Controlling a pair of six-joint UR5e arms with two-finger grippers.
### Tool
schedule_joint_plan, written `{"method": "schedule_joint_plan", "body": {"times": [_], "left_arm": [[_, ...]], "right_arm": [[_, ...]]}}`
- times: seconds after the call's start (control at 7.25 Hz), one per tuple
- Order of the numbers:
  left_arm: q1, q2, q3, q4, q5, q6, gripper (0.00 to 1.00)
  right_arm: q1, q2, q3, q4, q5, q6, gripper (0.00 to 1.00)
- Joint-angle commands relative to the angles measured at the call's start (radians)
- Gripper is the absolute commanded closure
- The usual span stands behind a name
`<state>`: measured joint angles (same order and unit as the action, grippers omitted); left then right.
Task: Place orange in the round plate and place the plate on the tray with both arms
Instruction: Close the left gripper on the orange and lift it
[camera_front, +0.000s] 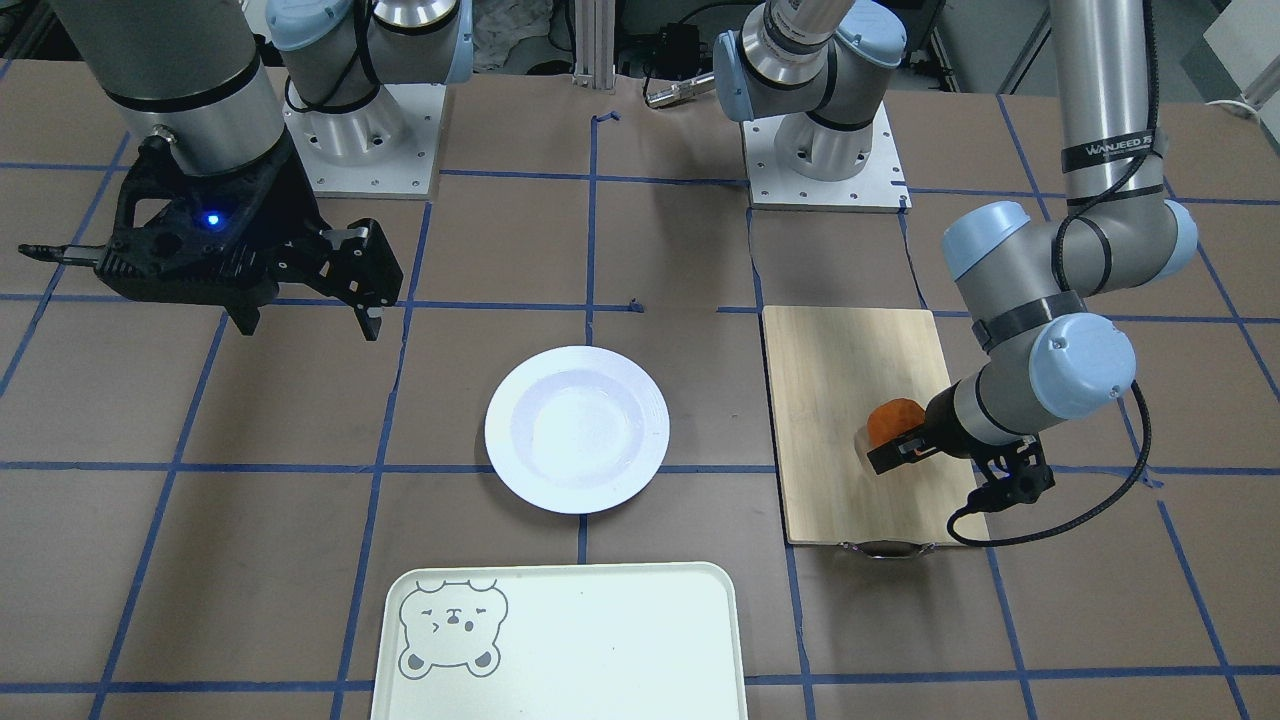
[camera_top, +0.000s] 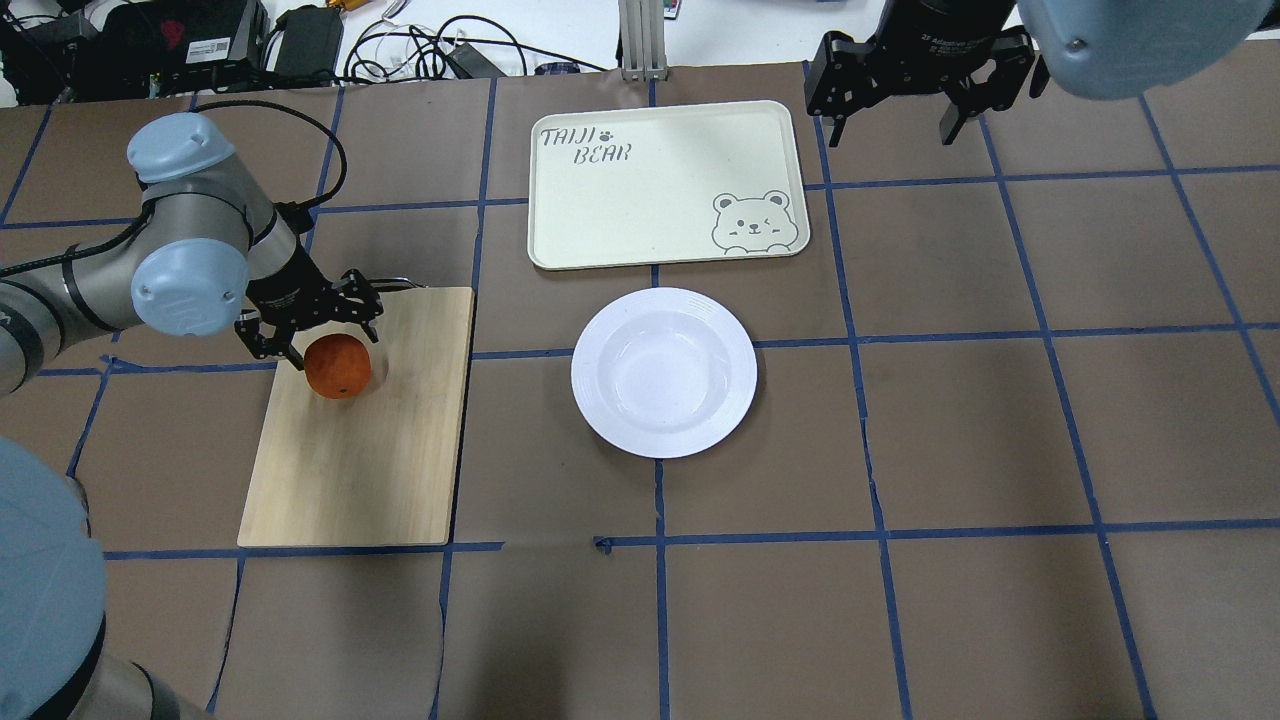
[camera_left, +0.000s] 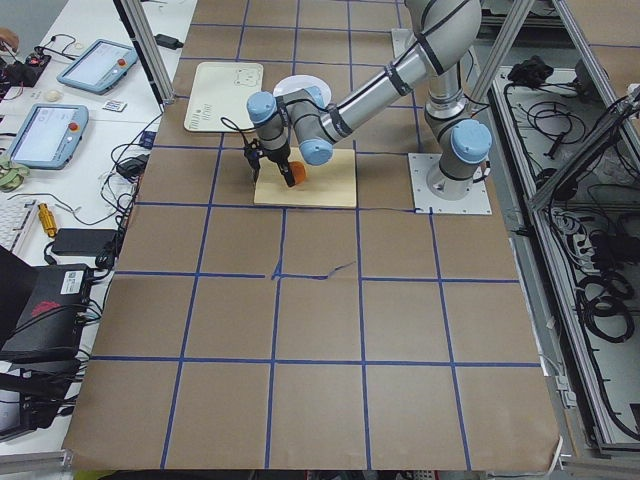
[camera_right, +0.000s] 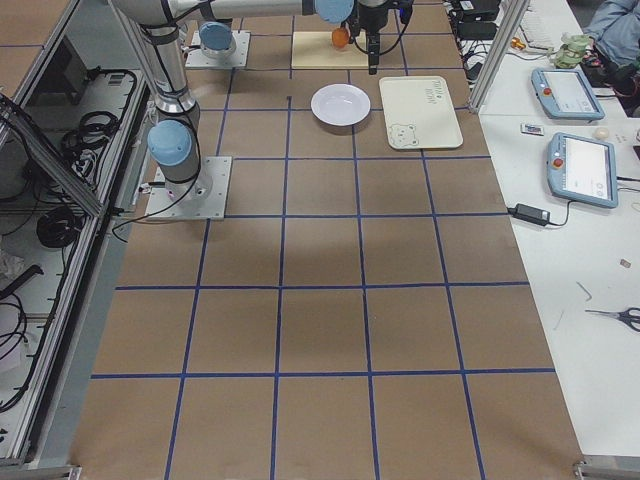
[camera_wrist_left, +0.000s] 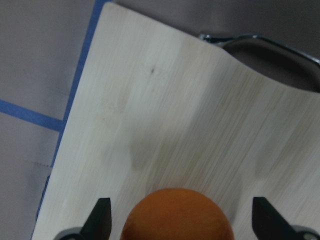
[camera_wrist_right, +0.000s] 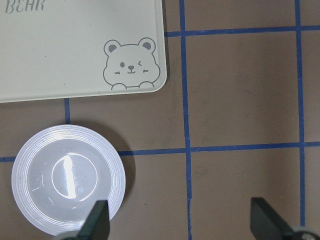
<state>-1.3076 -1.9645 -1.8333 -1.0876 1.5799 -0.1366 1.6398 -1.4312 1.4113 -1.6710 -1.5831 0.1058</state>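
The left gripper takes hold of the orange around its plump sides next. Then it moves the orange into the round plate.
The orange sits on a bamboo cutting board at the robot's left. My left gripper is low over the board, open, its fingers on either side of the orange. In the left wrist view, the orange lies between the fingertips with a gap on each side. The white round plate is empty at the table's middle. Just beyond it lies the pale tray with a bear drawing. My right gripper hangs open and empty, high up beside the tray's right end.
The cutting board's metal handle points away from the robot. Blue tape lines grid the brown table. Cables and devices lie along the far edge. The arm bases stand on the robot's side.
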Motion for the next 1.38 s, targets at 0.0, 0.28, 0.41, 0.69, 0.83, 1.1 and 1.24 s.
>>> {"method": "schedule_joint_plan", "body": {"times": [0.0,0.28,0.41,0.69,0.83,1.1,1.24], "left_arm": [[-0.007,0.016,-0.004,-0.033,0.005,-0.049,0.00],[-0.009,0.019,-0.003,-0.089,-0.005,-0.074,0.13],[-0.007,0.021,0.000,-0.087,0.003,-0.074,0.22],[-0.001,0.025,0.008,-0.112,-0.004,-0.074,1.00],[-0.002,0.042,0.026,-0.144,0.000,-0.074,1.00],[-0.033,0.058,0.131,-0.266,-0.009,-0.148,1.00],[-0.118,0.053,0.162,-0.268,-0.044,-0.308,1.00]], "right_arm": [[0.000,0.000,0.000,0.001,0.000,0.000,0.00],[0.000,0.000,0.001,0.001,-0.002,0.000,0.00],[0.000,0.000,0.002,0.001,0.000,0.000,0.00],[0.000,0.000,0.002,0.001,0.000,0.000,0.00],[0.000,0.000,0.000,0.001,0.000,0.000,0.00],[0.000,0.000,0.001,-0.001,0.000,0.000,0.00],[0.000,0.000,0.000,0.000,0.000,0.000,0.00]]}}
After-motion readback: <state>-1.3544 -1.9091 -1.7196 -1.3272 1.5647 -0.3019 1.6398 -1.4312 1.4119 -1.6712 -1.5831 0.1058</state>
